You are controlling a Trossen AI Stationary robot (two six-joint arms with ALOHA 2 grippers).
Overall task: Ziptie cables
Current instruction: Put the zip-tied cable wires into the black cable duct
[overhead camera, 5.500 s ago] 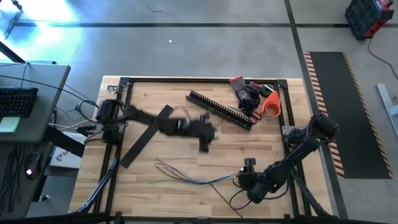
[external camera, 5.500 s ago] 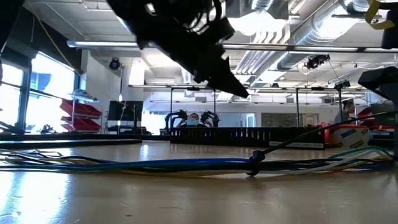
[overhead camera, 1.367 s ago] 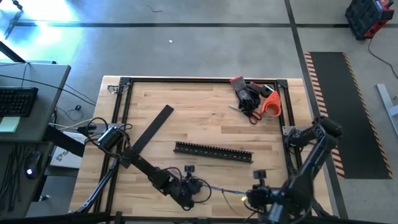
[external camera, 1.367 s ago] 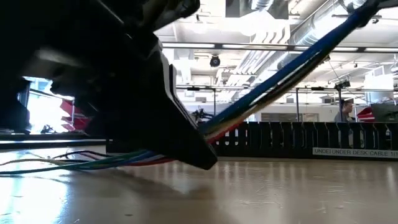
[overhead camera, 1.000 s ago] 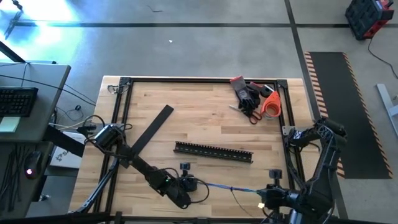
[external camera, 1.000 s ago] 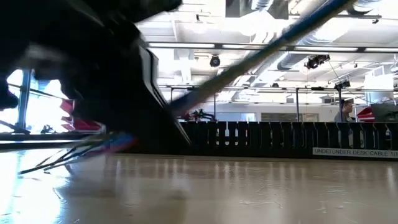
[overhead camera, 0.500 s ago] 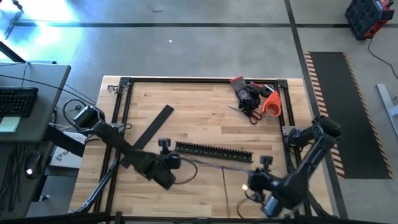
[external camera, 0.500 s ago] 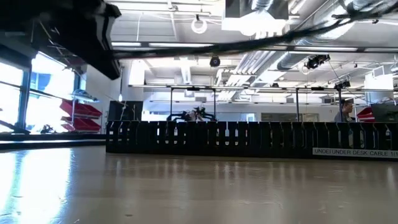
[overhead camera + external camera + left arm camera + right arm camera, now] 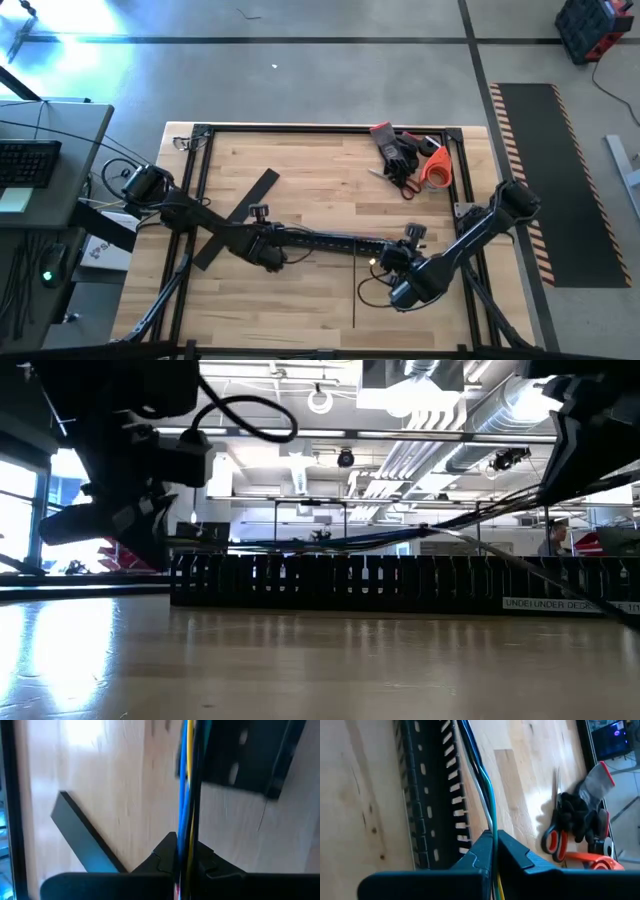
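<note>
My right gripper needs to move the cables over the channel before it lets go of them. The cables in its fingers run outside the channel's toothed side (image 9: 456, 795).
The cables (image 9: 400, 538), a thin bundle of blue, yellow, pale and dark wires, stretch about level just above the black comb-toothed channel (image 9: 350, 585), lying along it. My left gripper (image 9: 272, 252) is shut on them at the channel's left end. My right gripper (image 9: 385, 262) is shut on them at its right end. In the left wrist view the cables (image 9: 189, 795) run away from my fingers toward the channel (image 9: 245, 755). In the right wrist view the cables (image 9: 480, 775) run beside the channel's teeth (image 9: 452, 785). Loose tails (image 9: 356, 295) trail onto the table near my right gripper. My left gripper pinches the bundle's left part (image 9: 188, 851) between its two fingers, which lie across the wires. The bundle leaves the fingers straight and taut, clear of the table. My right gripper pinches the bundle's right part (image 9: 493, 834) between its two fingers, across the wires. From there the wires run taut toward my left gripper, and loose ends hang behind the fingers.
A flat black strip (image 9: 235, 218) lies slanted at the table's left, under my left arm. Dark gloves (image 9: 398, 152), scissors (image 9: 555, 840) and an orange object (image 9: 435, 168) sit at the far right corner. Black frame rails (image 9: 196, 150) border the table.
Both grippers have gone from the table's near edge toward the far edge, carrying the cables. The bundle, slanting steeply a second ago, is now drawn about level and hangs just over the channel, along its length.
</note>
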